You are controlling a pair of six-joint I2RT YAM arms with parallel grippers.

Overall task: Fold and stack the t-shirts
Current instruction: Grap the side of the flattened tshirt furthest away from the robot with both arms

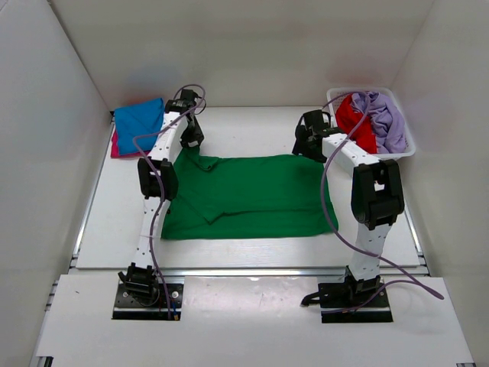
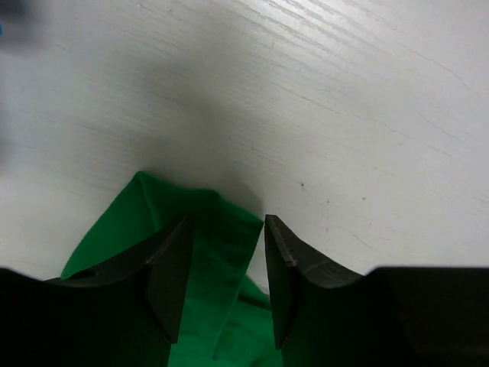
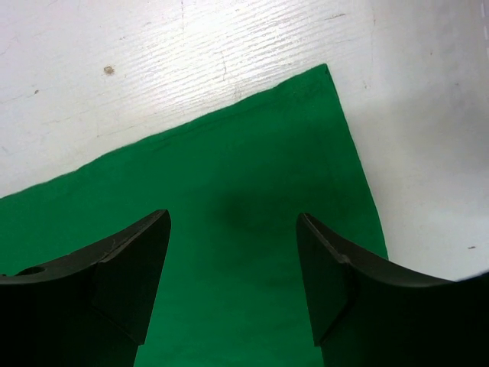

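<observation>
My parted left fingers would catch the green cloth's raised peak now.
A bright green t-shirt (image 1: 252,195) lies spread flat between the two arms, with a fold along its left side. My left gripper (image 1: 191,138) hovers over the shirt's far left corner. In the left wrist view its jaws (image 2: 228,218) stand apart, and a raised peak of green cloth (image 2: 137,222) lies between and below them, not pinched. My right gripper (image 1: 308,141) is open over the far right corner, with flat green cloth (image 3: 229,153) beneath its fingers (image 3: 233,215). A folded blue t-shirt (image 1: 139,121) rests on a magenta-pink one (image 1: 116,145) at the far left.
A white lattice basket (image 1: 382,94) at the far right holds a red t-shirt (image 1: 353,118) and a lilac t-shirt (image 1: 388,118). White walls enclose the table on three sides. Purple cables trail along both arms.
</observation>
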